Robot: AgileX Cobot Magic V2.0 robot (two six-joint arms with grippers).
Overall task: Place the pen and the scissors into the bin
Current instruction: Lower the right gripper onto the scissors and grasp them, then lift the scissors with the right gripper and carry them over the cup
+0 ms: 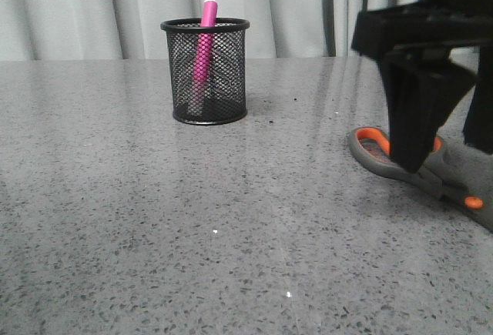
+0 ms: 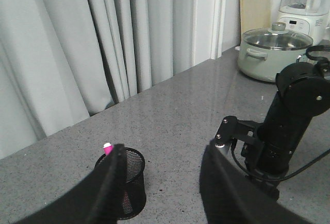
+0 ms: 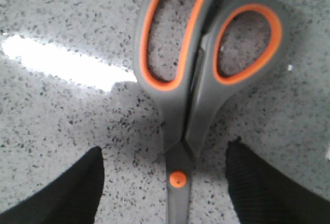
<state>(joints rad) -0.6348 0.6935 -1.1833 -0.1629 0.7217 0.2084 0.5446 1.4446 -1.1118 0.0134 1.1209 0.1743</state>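
The fingers of the robot's right gripper are above the grey scissors (image 1: 416,169) beside their orange pivot button (image 1: 474,202), so it isn't time to close yet: the gripper should come down first, then close on the scissors.
The pink pen (image 1: 206,42) stands inside the black mesh bin (image 1: 206,73) at the back middle of the table, its cap above the rim. In the left wrist view the bin (image 2: 131,183) and the pen's tip (image 2: 108,148) also show. The grey scissors (image 1: 416,169) with orange-lined loops lie flat on the right. My right gripper (image 1: 439,158) is open, low over them, a finger on each side of the pivot button (image 3: 178,179); the scissors (image 3: 191,80) lie between the fingers, untouched. My left gripper (image 2: 162,172) is open, empty, high above the table away from the bin, out of the fixed camera's view.
Grey curtains hang behind the table. A pale green pot (image 2: 273,51) and a white blender (image 2: 304,7) stand at the far end in the left wrist view. The right arm (image 2: 289,126) is also seen there.
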